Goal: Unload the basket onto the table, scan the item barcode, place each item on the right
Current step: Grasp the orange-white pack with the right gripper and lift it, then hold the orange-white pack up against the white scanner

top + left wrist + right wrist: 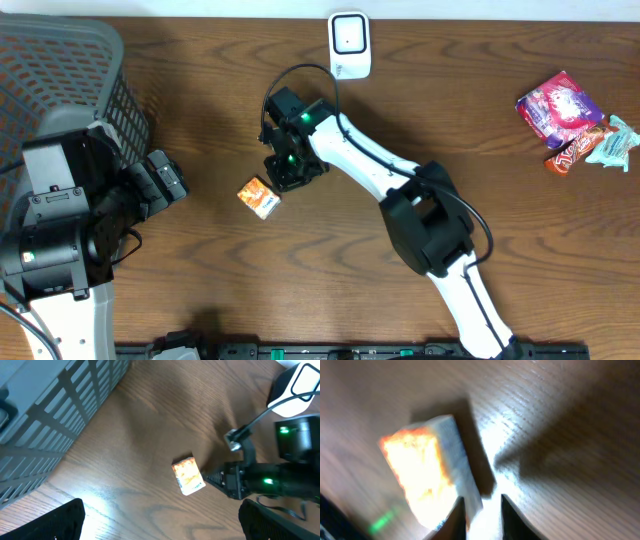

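Observation:
My right gripper grips the orange and white pack by its white end (269,208) next, to leave the pack's orange end uncovered to face the scanner (350,45).
The item (259,197) is a small orange and white plastic packet lying on the wooden table. It shows in the left wrist view as the item (189,477) and fills the left of the right wrist view as the item (427,470). My right gripper (284,180) hangs low just right of it. Its jaws (482,505) stand a narrow gap apart, with bare table between them and the packet's white side against the left finger (455,520). The white scanner (350,45) stands at the back centre. My left gripper (168,185) is wide open and holds nothing; its fingers (50,522) frame bare wood.
A grey mesh basket (70,70) fills the back left corner, close to the left arm. Several snack packets (575,120) lie at the far right. The right arm's own cable (300,75) loops near its wrist.

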{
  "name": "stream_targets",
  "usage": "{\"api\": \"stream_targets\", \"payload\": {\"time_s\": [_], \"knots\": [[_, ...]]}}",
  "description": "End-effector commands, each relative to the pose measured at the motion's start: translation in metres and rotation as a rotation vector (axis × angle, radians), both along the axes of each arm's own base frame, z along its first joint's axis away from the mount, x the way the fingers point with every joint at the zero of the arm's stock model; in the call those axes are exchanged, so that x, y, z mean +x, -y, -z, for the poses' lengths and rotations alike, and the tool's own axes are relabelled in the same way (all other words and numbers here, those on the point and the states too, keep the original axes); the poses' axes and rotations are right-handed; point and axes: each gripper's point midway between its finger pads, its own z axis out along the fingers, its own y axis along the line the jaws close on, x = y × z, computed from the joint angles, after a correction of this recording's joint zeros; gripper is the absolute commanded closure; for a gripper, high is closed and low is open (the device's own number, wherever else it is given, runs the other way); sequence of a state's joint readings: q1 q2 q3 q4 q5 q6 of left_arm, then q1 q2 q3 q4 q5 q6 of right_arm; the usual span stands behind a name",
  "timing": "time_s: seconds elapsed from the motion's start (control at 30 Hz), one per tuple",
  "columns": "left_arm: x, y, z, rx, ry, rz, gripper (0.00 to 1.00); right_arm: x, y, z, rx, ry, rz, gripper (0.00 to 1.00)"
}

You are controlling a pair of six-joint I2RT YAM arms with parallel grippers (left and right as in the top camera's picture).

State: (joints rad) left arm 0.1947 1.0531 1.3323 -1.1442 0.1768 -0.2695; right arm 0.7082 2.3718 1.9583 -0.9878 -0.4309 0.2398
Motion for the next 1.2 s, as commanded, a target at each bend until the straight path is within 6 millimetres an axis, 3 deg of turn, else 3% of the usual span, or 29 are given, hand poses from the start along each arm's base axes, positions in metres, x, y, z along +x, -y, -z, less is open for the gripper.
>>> {"api": "stream_targets", "payload": {"time_s": [0.0, 0.03, 0.17, 0.47, 0.63, 0.77, 0.83, 0.97, 1.07, 1.17], "knots": [[0.0, -0.002, -0.003, 0.004, 0.008, -0.01, 0.02, 0.012, -0.001, -0.04, 0.037, 0.116, -0.025, 0.64], [0.0, -0.002, -0.003, 0.004, 0.008, -0.011, 0.02, 0.013, -0.002, -0.04, 0.042, 0.123, -0.028, 0.55], [0.0, -0.002, -0.003, 0.004, 0.008, -0.011, 0.02, 0.014, -0.004, -0.03, 0.043, 0.137, -0.069, 0.44], [0.0, -0.002, -0.003, 0.004, 0.008, -0.01, 0.02, -0.01, -0.02, 0.015, 0.089, -0.016, -0.105, 0.45], [0.0, -0.002, -0.003, 0.004, 0.008, -0.01, 0.02, -0.024, -0.027, 0.034, 0.109, -0.092, -0.121, 0.54], [0.0, -0.002, -0.003, 0.004, 0.008, -0.01, 0.02, -0.025, -0.026, 0.04, 0.102, -0.101, -0.12, 0.86], [0.0, -0.002, -0.003, 0.004, 0.008, -0.011, 0.02, -0.024, -0.027, 0.037, 0.104, -0.101, -0.113, 0.99], [0.0, -0.002, -0.003, 0.004, 0.008, -0.01, 0.02, -0.026, -0.031, 0.024, 0.157, -0.13, -0.109, 0.99], [0.0, -0.002, -0.003, 0.004, 0.008, -0.01, 0.02, -0.014, -0.031, -0.008, 0.24, -0.12, -0.105, 0.99], [0.0, -0.002, -0.003, 0.004, 0.008, -0.011, 0.02, 0.012, -0.023, -0.05, 0.325, -0.019, -0.126, 0.99]]}}
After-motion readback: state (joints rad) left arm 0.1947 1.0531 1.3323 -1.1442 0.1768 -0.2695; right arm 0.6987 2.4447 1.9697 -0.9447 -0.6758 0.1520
